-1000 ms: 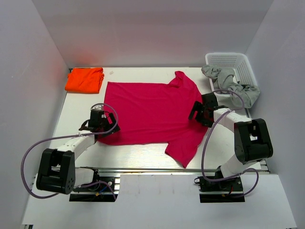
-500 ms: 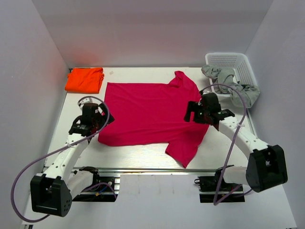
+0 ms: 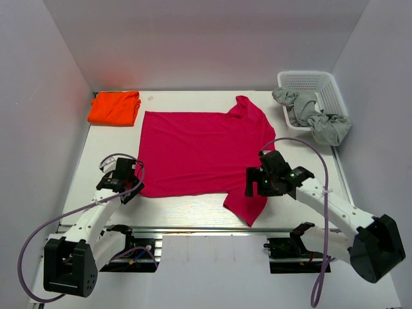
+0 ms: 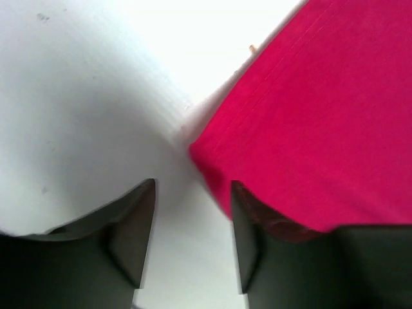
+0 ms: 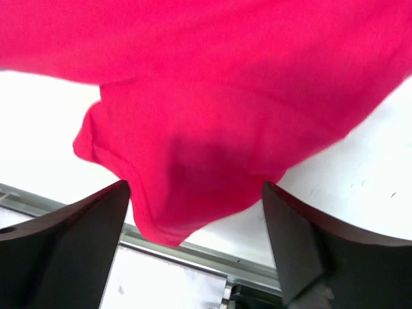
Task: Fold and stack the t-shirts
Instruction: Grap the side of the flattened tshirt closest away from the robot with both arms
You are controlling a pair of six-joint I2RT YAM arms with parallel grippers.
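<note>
Next, my right gripper grabs the hem of the magenta shirt's near sleeve (image 3: 245, 219), to fold that sleeve over the shirt's body.
The magenta-red t-shirt (image 3: 199, 151) lies spread flat in the middle of the table, one sleeve pointing toward the near edge. The orange t-shirt (image 3: 114, 107) lies folded at the back left. My left gripper (image 3: 132, 188) is open at the magenta shirt's near left corner. In the left wrist view that corner (image 4: 212, 161) sits just ahead of the gripper (image 4: 193, 238), and the right finger (image 4: 248, 238) touches the cloth. My right gripper (image 3: 251, 183) is wide open over the near sleeve. In the right wrist view the sleeve hem (image 5: 187, 174) lies on the table, beyond the open fingers of the gripper (image 5: 196, 244).
A white basket (image 3: 322, 84) stands at the back right, with a grey cloth (image 3: 315, 119) spilling over its near rim. A metal rail (image 3: 193, 230) runs along the table's near edge. White walls close in the left, back and right sides.
Both arms have moved toward the near edge. The left gripper went from the shirt's left edge to its near left corner. The right gripper went from over the shirt's body toward the near sleeve.
</note>
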